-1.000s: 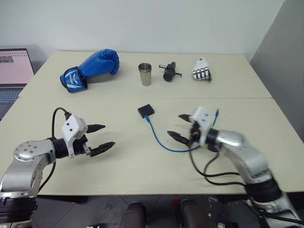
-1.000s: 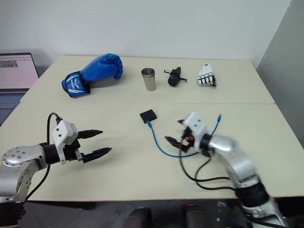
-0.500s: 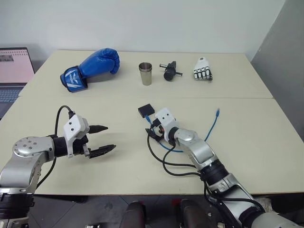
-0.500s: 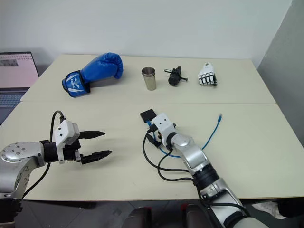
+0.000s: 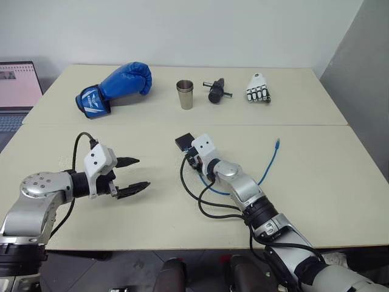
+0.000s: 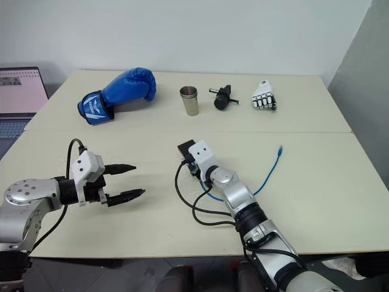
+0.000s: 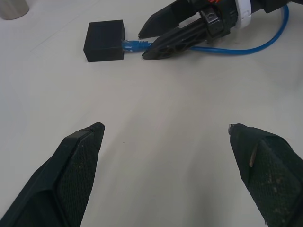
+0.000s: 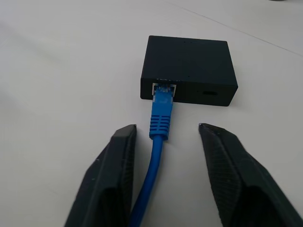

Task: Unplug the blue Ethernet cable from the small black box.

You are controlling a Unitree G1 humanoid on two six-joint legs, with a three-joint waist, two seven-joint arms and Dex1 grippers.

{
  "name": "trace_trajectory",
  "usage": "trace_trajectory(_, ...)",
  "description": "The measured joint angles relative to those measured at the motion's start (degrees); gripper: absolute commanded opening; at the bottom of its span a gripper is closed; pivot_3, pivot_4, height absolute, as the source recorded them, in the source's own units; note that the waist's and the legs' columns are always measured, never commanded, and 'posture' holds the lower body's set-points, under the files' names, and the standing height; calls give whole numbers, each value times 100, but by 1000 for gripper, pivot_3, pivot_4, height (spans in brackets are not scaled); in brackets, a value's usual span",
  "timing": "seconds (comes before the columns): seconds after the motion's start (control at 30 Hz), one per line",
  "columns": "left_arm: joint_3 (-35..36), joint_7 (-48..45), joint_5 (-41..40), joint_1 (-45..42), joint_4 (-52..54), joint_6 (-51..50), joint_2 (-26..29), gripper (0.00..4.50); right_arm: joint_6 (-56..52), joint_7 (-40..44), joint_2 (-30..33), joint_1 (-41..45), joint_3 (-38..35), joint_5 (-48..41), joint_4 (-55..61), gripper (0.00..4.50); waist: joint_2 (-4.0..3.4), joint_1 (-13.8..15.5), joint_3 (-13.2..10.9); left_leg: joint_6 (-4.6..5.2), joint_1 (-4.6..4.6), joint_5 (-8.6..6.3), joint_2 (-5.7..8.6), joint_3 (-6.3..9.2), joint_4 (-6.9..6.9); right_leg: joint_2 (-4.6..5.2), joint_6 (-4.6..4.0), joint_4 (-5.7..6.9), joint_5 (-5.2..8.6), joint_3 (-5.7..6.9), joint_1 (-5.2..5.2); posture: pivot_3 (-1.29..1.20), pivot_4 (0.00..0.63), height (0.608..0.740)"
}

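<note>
The robot's right gripper has its fingers crowding the plugged side of the small black box, so the left gripper should next grab the box by its end (image 5: 182, 139) (image 7: 93, 40) opposite the blue cable's plug.
The small black box (image 8: 189, 71) lies flat near the table's middle (image 5: 184, 142). The blue Ethernet cable (image 8: 161, 111) is plugged into the box's near side. It loops back under my right arm and ends in a free plug (image 5: 278, 143) further right. My right gripper (image 8: 165, 126) is just in front of the box, half-closed and closing, with one finger on each side of the cable near its plug and a gap on both sides. The left wrist view shows the same, with the right gripper (image 7: 142, 45) at the plug. My left gripper (image 5: 141, 173) hovers open and empty to the left.
Along the table's far edge sit a blue boxing glove (image 5: 115, 88), a metal cup (image 5: 185, 94), a black cylindrical tool (image 5: 216, 91) and a white robotic hand (image 5: 258, 89). A laptop (image 5: 15, 85) stands off the left side. Black arm cables (image 5: 203, 204) trail behind my right gripper.
My right gripper has swung left and forward from the cable's loop to the box, and its fingers have narrowed around the cable. The left gripper has kept still.
</note>
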State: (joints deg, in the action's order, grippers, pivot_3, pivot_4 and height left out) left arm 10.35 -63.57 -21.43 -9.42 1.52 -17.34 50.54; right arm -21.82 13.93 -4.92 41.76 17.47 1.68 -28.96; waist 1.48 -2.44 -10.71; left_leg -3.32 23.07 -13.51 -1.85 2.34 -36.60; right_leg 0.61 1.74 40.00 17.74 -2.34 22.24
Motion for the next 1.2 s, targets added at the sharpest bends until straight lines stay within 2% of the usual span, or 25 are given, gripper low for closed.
trace_trajectory(0.07, -25, 65, 25, -24, -2, -3, -23, 4500, 22, 38, 14, 0, 13, 57, 0, 749, 0, 0, 0, 0, 0, 0, 0, 0, 0, 0, 0, 0, 0, 0, 0, 0, 150, 740)
trace_trajectory(0.17, -45, 186, 30, -42, -2, -67, -45, 4500, 115, 125, 91, -6, 73, 182, 2, 136, 0, -1, 0, 0, 0, 0, 0, 1, 0, 0, 0, 0, 0, 0, 0, 0, 150, 740)
trace_trajectory(0.3, -45, 311, -26, -51, -3, -278, -126, 4500, 379, 367, 397, -140, 240, 380, 227, 88, 0, 5, 0, 0, 2, 0, 2, 0, 0, 1, 0, -1, 0, 0, 0, 0, 150, 740)
trace_trajectory(0.4, -36, 403, -287, -211, -4, -685, -306, 4500, 743, 713, 870, -396, 431, 516, 705, 77, 0, 23, 0, 0, 6, 0, 4, 2, -3, 3, 1, -2, 0, 3, 0, 0, 150, 740)
trace_trajectory(0.63, 262, 547, -1617, -885, -132, -2446, -707, 4500, 2786, 1800, 2297, -740, 824, 886, 1768, 71, 2, -41, 0, 0, 2, 0, 2, 3, -6, -3, 2, -1, 0, 3, -5, 0, 150, 740)
trace_trajectory(0.9, 266, 554, -2226, -1266, -213, -3429, -883, 4500, 4507, 2367, 2808, -609, 868, 1061, 1842, 56, 3, -74, -1, 0, 0, 0, 2, 6, -10, -4, 2, 0, 0, 1, -9, 0, 150, 740)
trace_trajectory(1.2, 264, 609, -2488, -1407, -213, -3793, -1069, 4500, 4903, 2520, 2788, -491, 868, 1269, 1870, 54, 3, -57, -1, -1, 0, 1, 3, 34, -15, -2, 1, 1, -1, 0, -12, 0, 150, 740)
